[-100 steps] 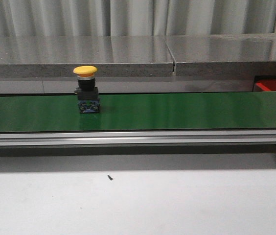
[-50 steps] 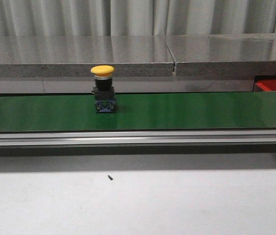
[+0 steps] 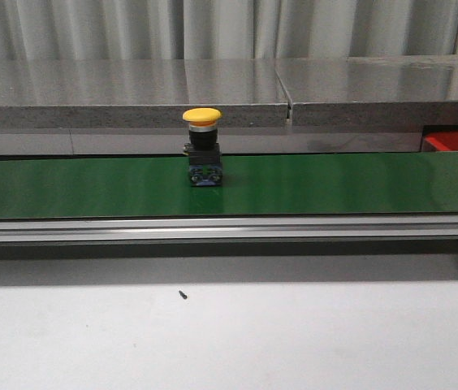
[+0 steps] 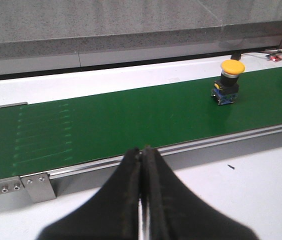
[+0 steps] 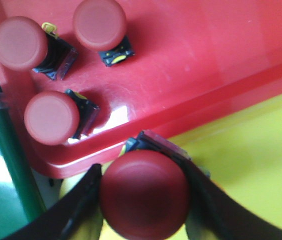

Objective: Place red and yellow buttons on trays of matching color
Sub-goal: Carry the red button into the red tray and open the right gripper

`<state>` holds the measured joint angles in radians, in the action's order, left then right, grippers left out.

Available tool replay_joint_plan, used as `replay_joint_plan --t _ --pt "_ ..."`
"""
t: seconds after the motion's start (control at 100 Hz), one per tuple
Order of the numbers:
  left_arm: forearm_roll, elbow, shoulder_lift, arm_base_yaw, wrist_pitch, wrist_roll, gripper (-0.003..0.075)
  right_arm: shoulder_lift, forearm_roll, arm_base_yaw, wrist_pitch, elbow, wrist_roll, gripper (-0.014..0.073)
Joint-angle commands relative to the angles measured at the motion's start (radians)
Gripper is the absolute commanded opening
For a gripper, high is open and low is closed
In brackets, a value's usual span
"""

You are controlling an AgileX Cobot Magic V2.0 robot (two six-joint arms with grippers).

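Observation:
The red button's base hangs over the yellow tray, short of the red tray. My right gripper should keep holding it and move about 5 cm across, over the red tray, and about 6 cm down before opening to let go.
A yellow button (image 3: 202,146) stands upright on the green conveyor belt (image 3: 334,183); it also shows in the left wrist view (image 4: 228,81). My left gripper (image 4: 142,151) is shut and empty, high over the white table in front of the belt. My right gripper (image 5: 143,192) is shut on a red button (image 5: 144,194), held over the yellow tray (image 5: 251,165) beside the red tray (image 5: 191,65). Three red buttons (image 5: 51,117) lie in the red tray. Neither arm shows in the front view.
A corner of the red tray (image 3: 456,140) shows at the belt's right end. A grey stone ledge (image 3: 229,89) runs behind the belt. An aluminium rail (image 3: 213,230) edges the belt's front. A small dark speck (image 3: 183,295) lies on the white table.
The yellow button has ridden the belt to the right, from left of centre towards the middle.

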<state>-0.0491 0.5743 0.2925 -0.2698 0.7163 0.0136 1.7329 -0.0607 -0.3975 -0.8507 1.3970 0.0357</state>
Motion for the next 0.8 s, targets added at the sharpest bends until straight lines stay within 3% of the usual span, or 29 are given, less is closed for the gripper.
replay_joint_plan --t 0.0,0.36,0.79 --pt "-0.011 0.024 0.008 -0.007 -0.071 0.010 -0.0019 -0.023 -0.035 -0.008 0.076 0.022 0.000 0.0230" --pt "-0.011 0.024 0.008 -0.007 -0.071 0.010 -0.0019 0.045 -0.073 -0.008 0.216 0.023 0.000 0.0230" --pt "-0.011 0.024 0.008 -0.007 -0.071 0.010 -0.0019 0.120 -0.084 -0.008 0.285 0.025 0.000 0.0230"
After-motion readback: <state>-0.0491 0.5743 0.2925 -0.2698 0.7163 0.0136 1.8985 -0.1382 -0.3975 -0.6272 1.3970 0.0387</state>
